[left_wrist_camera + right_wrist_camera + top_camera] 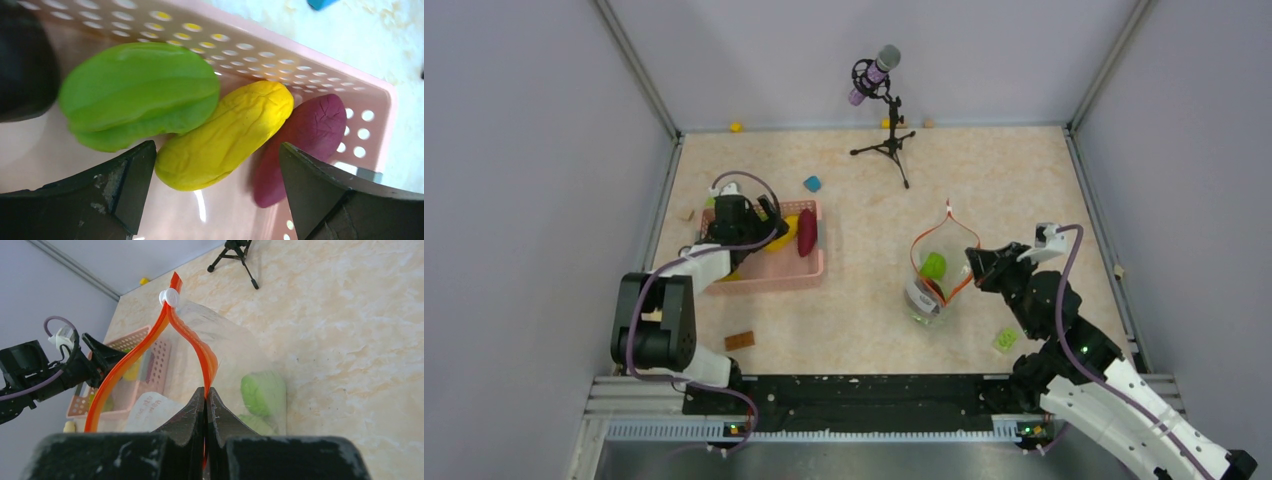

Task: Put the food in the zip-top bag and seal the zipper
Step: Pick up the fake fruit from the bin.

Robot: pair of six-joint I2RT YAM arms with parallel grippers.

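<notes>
The yellow piece (pixel 783 238) slants toward the maroon piece (pixel 807 232) across the gripper's fingers, so my left gripper needs to turn and move about 4 cm to the right and about 2 cm outward before it closes on the yellow piece.
In the left wrist view a green piece (pixel 135 92), a yellow piece (pixel 225 135) and a maroon piece (pixel 305 145) of the food lie side by side in the pink basket (pixel 300 60). My left gripper (pixel 215 185) is open just above them, with the near end of the yellow piece between its fingers. The clear zip-top bag (pixel 929 285) stands mid-table with its mouth held open. My right gripper (pixel 206 390) is shut on the orange-red zipper (pixel 192 337), whose white slider (pixel 169 297) sits at the far end. A light green piece (pixel 262 390) lies inside the bag.
A microphone on a tripod (pixel 884 110) stands at the back centre. Loose on the table are a blue block (pixel 812 184), a brown block (pixel 740 340) and a small green item (pixel 1005 340). Grey walls close in both sides and the back.
</notes>
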